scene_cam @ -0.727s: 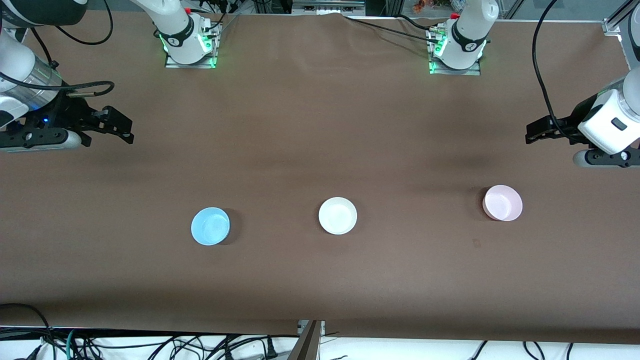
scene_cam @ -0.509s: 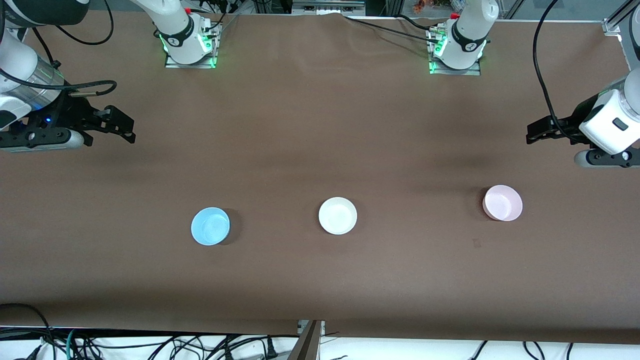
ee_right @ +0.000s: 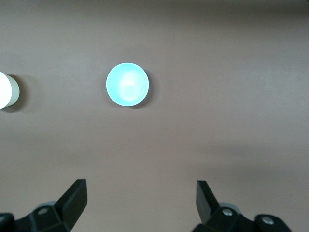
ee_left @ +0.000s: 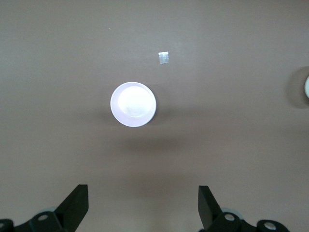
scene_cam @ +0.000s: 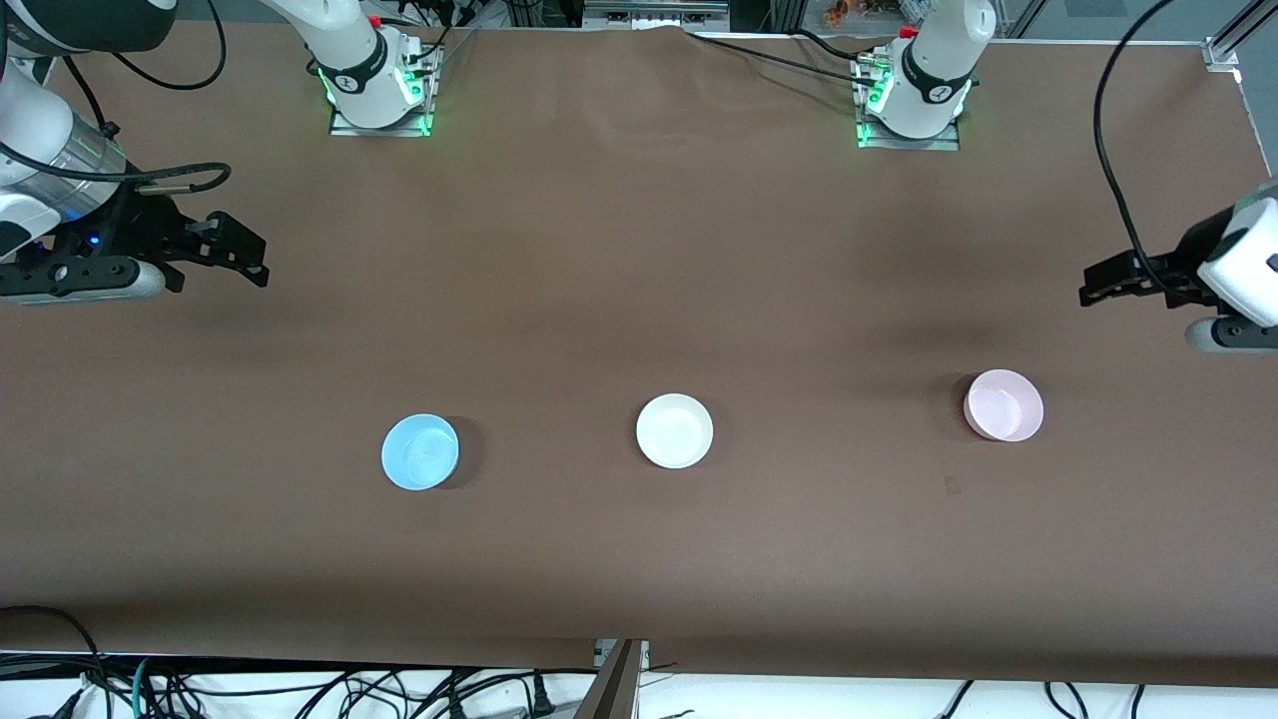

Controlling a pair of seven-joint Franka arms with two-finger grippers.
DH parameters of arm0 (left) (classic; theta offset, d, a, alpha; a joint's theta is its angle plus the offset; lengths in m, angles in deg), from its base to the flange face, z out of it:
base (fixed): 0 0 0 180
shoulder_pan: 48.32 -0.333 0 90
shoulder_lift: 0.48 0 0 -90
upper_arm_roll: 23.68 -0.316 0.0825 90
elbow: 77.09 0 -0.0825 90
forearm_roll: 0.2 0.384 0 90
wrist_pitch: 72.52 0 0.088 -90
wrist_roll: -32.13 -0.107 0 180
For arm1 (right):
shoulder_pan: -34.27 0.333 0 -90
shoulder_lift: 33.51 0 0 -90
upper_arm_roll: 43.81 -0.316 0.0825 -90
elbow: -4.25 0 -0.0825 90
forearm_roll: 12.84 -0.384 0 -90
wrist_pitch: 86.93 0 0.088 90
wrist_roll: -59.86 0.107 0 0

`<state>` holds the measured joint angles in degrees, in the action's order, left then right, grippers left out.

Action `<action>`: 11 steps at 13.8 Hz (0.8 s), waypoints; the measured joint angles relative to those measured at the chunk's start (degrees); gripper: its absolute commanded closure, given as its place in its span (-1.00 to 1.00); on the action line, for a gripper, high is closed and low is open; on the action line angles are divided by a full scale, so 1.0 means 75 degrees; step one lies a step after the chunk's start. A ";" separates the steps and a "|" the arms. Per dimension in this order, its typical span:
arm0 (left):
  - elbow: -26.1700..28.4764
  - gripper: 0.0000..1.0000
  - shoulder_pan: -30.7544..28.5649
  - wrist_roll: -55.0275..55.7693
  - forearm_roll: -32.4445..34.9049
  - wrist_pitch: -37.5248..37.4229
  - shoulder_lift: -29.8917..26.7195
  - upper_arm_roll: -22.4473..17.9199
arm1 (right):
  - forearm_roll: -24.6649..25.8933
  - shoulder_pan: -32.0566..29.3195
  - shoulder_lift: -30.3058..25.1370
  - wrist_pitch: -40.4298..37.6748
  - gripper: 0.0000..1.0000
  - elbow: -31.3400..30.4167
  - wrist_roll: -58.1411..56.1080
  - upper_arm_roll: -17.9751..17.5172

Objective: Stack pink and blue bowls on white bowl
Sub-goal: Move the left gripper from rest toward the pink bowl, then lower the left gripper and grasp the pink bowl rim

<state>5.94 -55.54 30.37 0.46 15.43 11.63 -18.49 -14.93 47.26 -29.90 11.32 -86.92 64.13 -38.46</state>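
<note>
My left gripper is to grab the pink bowl by its rim (scene_cam: pixel 1042 408) next, so that the pink bowl can be stacked on the white bowl (scene_cam: pixel 675 430).
Three small bowls sit in a row on the brown table. The white bowl (scene_cam: pixel 675 430) is in the middle, the blue bowl (scene_cam: pixel 420 452) toward the right arm's end, the pink bowl (scene_cam: pixel 1003 404) toward the left arm's end. My left gripper (scene_cam: pixel 1098 285) is open and empty, up in the air over bare table at the left arm's end; the pink bowl (ee_left: pixel 133 104) shows in its wrist view. My right gripper (scene_cam: pixel 250 262) is open and empty, over bare table at the right arm's end; its wrist view shows the blue bowl (ee_right: pixel 127 84) and the white bowl's edge (ee_right: pixel 7 91).
The two arm bases (scene_cam: pixel 379 85) (scene_cam: pixel 914 95) stand along the table's edge farthest from the front camera. Cables (scene_cam: pixel 1108 120) hang over the left arm's end. A small pale tape mark (ee_left: pixel 164 57) lies on the table near the pink bowl.
My left gripper has drawn back toward the left arm's end of the table, away from the bowls. My right gripper has barely moved. The bowls have not moved.
</note>
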 measured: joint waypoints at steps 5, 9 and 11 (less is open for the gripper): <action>0.0624 -1.00 -0.0739 -0.0712 -0.0537 0.1198 0.0691 -0.0014 | 0.0436 0.0005 0.0051 -0.0010 -0.99 -0.0035 0.0000 -0.0006; 0.1407 -1.00 -0.1018 -0.1462 -0.0690 0.2654 0.1243 -0.0015 | 0.0456 0.0008 0.0076 0.0000 -0.99 -0.0037 -0.0001 -0.0013; 0.1779 -1.00 -0.1022 -0.1677 -0.0693 0.3308 0.1545 -0.0008 | 0.0457 0.0013 0.0079 -0.0002 -0.99 -0.0038 -0.0001 -0.0018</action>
<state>19.28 -63.21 17.79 -4.74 40.24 23.21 -18.54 -11.50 47.36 -29.31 11.31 -87.21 64.12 -38.60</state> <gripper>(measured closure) 0.000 0.000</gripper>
